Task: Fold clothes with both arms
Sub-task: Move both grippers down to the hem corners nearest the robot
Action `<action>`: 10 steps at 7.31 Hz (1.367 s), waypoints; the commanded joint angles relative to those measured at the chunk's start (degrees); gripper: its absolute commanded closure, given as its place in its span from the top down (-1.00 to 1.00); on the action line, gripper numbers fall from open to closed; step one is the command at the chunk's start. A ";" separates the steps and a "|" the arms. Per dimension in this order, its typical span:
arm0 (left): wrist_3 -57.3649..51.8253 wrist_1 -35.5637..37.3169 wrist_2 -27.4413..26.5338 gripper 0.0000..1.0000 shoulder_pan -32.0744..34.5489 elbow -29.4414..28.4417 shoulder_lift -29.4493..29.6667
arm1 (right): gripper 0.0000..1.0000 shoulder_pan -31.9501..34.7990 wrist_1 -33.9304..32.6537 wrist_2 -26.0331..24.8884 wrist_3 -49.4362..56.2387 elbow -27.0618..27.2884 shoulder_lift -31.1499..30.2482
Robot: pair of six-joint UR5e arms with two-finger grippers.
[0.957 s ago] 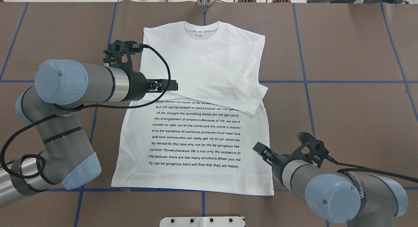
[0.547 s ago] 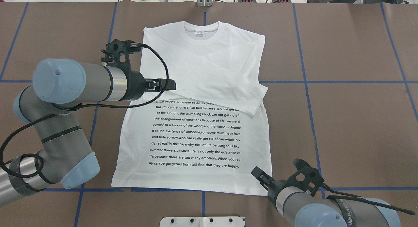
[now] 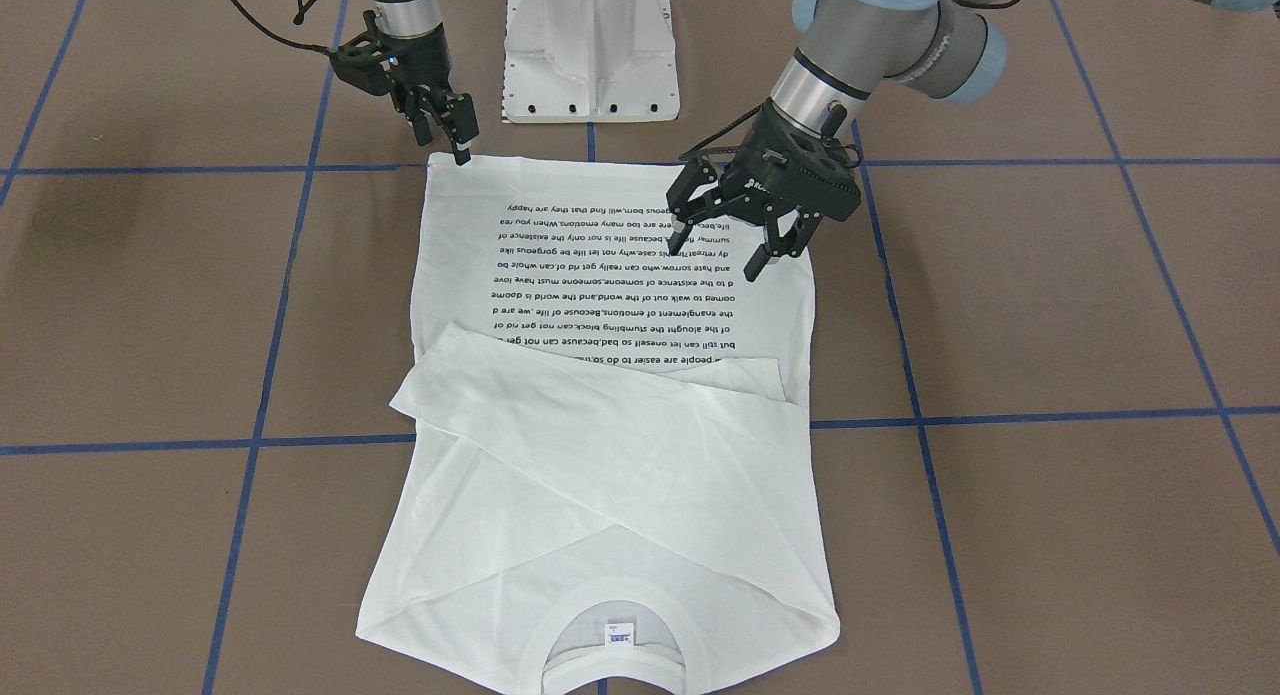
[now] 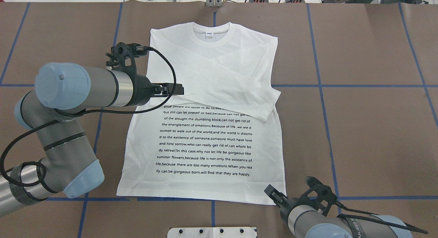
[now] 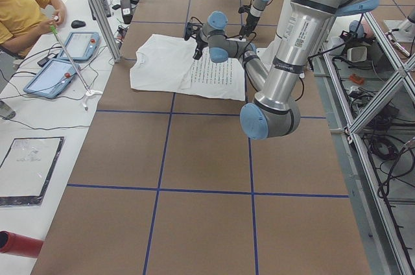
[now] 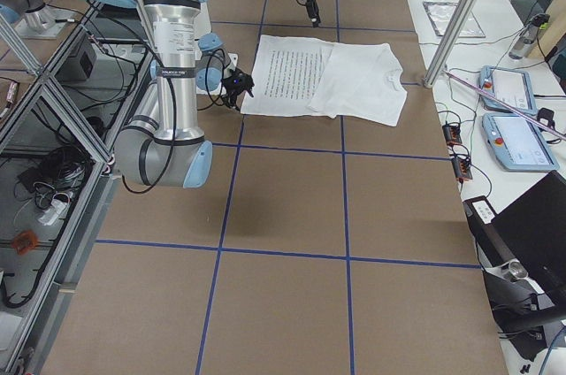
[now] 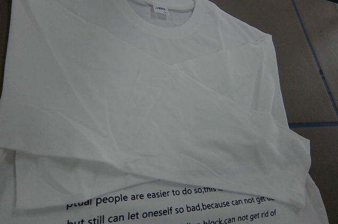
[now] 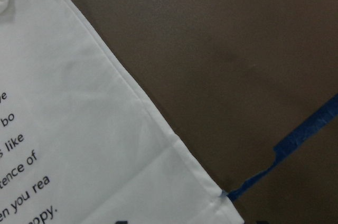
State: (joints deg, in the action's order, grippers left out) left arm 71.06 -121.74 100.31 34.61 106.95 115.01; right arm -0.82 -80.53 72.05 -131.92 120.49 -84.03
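Observation:
I will next use my right gripper to pinch the shirt by its hem corner, where the edge of the cloth ends, because the shirt lies flat and loose on the tabletop.
The white long-sleeved T-shirt lies flat, print side up, collar far from the robot, both sleeves folded across the chest. It also shows in the front view, the left wrist view and the right wrist view. My left gripper is open and empty, raised above the shirt's left side near the top of the text block. My right gripper is open and empty, low over the hem's right corner.
The brown table carries blue tape lines. The white pedestal base stands just behind the hem. An operator in yellow sits by tablets at the far table. Aluminium frame posts stand at the edges.
My right gripper has moved back toward the robot along the shirt's right edge, down to the hem corner. My left gripper has shifted only slightly back to the left.

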 commanded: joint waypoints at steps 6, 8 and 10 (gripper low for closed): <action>1.80 -0.69 -0.11 0.97 -0.42 0.01 0.04 | -0.94 -0.33 -0.33 -0.07 -0.36 -0.61 -0.17; 1.80 -0.69 -0.11 0.97 -0.42 0.10 0.04 | -1.00 -0.41 -0.25 0.02 -0.45 -0.87 -0.26; 3.03 -0.69 -0.11 0.97 -0.42 0.27 0.04 | -1.00 -0.50 -0.33 0.02 -0.45 -0.25 -0.17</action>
State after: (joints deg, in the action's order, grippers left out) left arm 73.48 -122.43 100.20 34.19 107.11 115.05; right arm -1.20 -80.80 72.07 -132.35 120.04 -84.23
